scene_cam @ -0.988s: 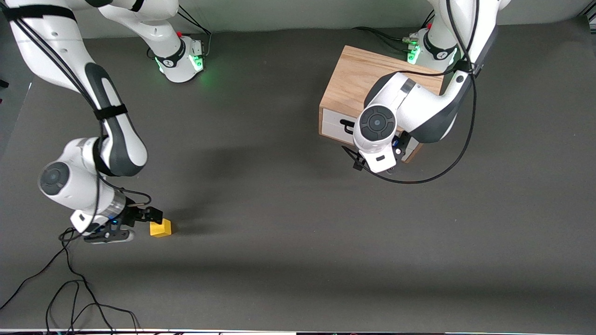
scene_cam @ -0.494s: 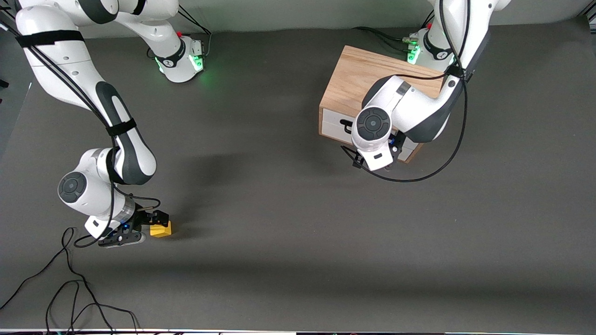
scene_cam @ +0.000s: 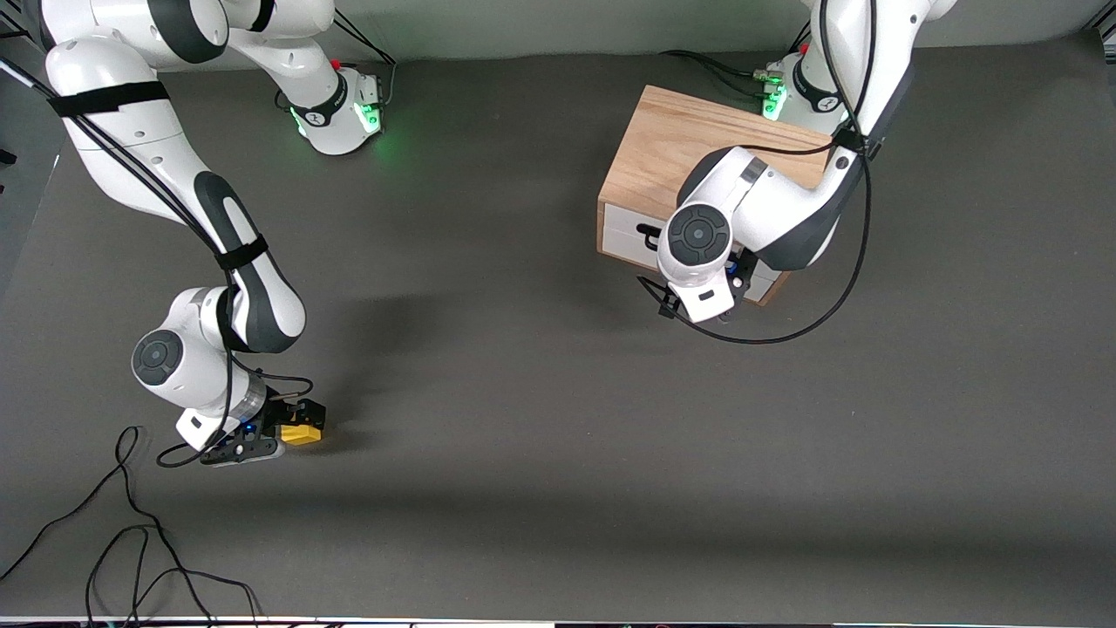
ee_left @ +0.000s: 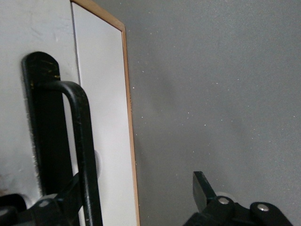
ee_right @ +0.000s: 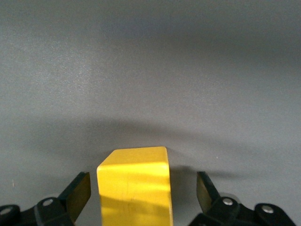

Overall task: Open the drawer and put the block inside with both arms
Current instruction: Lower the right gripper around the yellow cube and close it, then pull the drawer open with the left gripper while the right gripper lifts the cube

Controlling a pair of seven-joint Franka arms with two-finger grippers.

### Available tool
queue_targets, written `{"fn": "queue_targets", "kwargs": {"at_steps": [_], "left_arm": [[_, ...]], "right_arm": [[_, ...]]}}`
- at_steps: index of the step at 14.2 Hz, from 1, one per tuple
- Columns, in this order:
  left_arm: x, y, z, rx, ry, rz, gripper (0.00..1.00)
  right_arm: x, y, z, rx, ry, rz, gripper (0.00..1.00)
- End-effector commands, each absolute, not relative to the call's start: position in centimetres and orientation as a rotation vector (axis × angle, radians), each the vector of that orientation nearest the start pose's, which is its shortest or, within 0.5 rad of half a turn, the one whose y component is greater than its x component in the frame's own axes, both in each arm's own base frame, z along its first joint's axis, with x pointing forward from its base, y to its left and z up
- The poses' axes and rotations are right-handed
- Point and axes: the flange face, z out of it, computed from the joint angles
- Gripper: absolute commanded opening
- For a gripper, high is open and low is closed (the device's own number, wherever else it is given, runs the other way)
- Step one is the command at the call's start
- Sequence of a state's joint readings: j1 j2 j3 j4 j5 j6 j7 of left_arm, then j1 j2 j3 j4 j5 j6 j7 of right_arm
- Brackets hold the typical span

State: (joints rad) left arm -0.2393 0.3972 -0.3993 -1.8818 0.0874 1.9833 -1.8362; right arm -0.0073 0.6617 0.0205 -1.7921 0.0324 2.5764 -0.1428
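My right gripper grips the yellow block by its two opposite long sides next, to place it inside the drawer [scene_cam: 621, 228].
The yellow block [scene_cam: 303, 433] lies on the dark table toward the right arm's end. My right gripper [scene_cam: 295, 425] is low around it. In the right wrist view the block [ee_right: 134, 186] stands between the open fingertips [ee_right: 81, 188] of the right gripper [ee_right: 143, 194], with a gap on each side. The oak box [scene_cam: 680, 144] holds the drawer [scene_cam: 621, 228], whose white front is flush with the box. My left gripper [ee_left: 136, 197] is open at the drawer front [ee_left: 101, 94]. The black bar handle [ee_left: 84, 141] runs right beside one finger.
Loose black cables [scene_cam: 131, 523] lie on the table nearer the front camera than the right gripper. A black cable [scene_cam: 785, 327] hangs from the left arm in a loop in front of the drawer. The right arm's base [scene_cam: 340, 109] stands at the table's edge.
My right gripper has come down over the block and now has it between its fingers. My left hand has edged slightly closer to the drawer front. The block and the drawer have not moved.
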Motion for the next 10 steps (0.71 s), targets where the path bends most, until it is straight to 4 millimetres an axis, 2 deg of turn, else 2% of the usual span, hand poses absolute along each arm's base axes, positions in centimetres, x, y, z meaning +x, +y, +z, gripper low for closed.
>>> {"fn": "queue_targets", "kwargs": {"at_steps": [1,5,6,10], "left_arm": [[49.2,-34.5,29.3,-2.433,-1.617,0.201,1.0],[50.2,-34.8,29.7,-2.45,-1.62,0.186,1.0],[50.8,-35.1,29.6,-2.454,-1.625,0.189,1.0],[53.2,-35.7,29.4,-2.475,-1.639,0.177,1.0]], "right_arm": [[67.1,0.8,18.8,-3.104,-0.209,-0.22,1.0],[67.2,0.9,18.5,-3.104,-0.211,-0.237,1.0],[67.1,0.9,18.0,-3.104,-0.211,-0.228,1.0],[67.3,0.9,18.2,-3.104,-0.215,-0.237,1.0]]}}
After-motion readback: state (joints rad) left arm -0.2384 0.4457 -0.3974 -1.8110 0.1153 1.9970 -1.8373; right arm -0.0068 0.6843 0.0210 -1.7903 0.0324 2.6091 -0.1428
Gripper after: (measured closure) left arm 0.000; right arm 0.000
